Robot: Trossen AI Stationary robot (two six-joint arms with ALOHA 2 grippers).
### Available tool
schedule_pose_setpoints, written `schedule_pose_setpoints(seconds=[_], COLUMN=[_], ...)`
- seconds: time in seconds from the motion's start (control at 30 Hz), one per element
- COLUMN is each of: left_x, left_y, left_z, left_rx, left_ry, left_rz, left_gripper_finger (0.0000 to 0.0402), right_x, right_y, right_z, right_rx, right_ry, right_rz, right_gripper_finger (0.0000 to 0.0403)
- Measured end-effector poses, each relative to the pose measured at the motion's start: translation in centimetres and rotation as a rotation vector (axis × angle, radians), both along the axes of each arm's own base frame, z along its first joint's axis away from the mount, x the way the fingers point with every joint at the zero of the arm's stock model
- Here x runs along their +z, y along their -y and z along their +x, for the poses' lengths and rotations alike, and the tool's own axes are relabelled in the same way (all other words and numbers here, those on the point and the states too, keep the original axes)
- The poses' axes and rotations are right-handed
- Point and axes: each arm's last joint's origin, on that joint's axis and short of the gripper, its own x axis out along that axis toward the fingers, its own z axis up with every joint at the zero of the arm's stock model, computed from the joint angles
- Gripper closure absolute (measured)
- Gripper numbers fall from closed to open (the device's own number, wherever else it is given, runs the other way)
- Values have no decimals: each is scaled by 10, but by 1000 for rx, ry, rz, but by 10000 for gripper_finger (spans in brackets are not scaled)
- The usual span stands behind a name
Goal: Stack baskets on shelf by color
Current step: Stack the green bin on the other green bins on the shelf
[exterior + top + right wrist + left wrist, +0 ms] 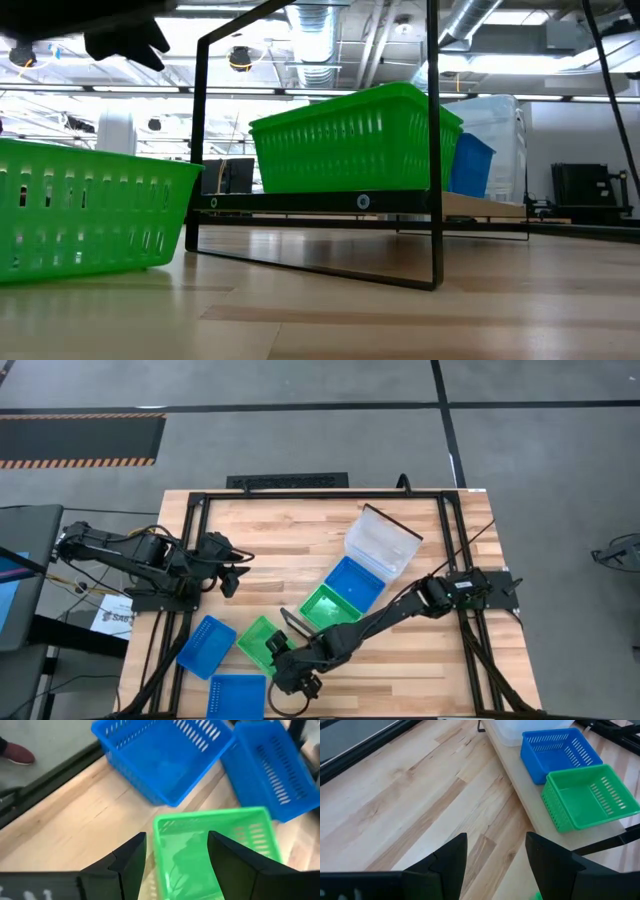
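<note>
The loose green basket still has to be stacked with the green basket on the shelf. My right gripper next needs to grab the loose green basket by its side's rim (157, 845).
A loose green basket (260, 640) (220, 845) (90, 215) rests on its bottom on the table near the front edge. My right gripper (297, 678) (176, 835) is open just above it, one finger on either side of its side wall (159, 851). Two blue baskets (207, 645) (238, 695) lie on the table beside it. The shelf (520, 785) lies diagonally across the table. It carries a green basket (328, 605), a blue basket (355, 582) and clear baskets (382, 540). My left gripper (233, 570) (496, 836) hovers open over bare table left of the shelf. My right gripper stands open over the loose green basket, coming at its side wall from above. Whether either finger touches the wall, I cannot tell.
The shelf's black end frame (435, 150) stands upright next to the loose green basket. Black rails (190, 560) run along the table's left and right sides. Bare wood (290, 545) lies between my left gripper and the shelf. A shoe (17, 754) shows beyond the table edge.
</note>
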Motion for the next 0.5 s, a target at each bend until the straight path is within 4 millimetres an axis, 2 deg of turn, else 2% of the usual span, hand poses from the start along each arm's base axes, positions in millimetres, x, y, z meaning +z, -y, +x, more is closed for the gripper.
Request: schedule_pose_setpoints(seconds=[0.33, 0.5], left_x=[0, 0], left_y=[0, 0], left_z=[0, 0], left_rx=[1, 1], left_ry=[1, 1], left_rz=[1, 1], left_gripper_finger=[212, 212], right_x=[0, -20], right_y=[6, 5], right_z=[0, 3], right_rx=[14, 30], right_ry=[-26, -69], right_rz=[-9, -35], right_gripper_finger=[170, 170])
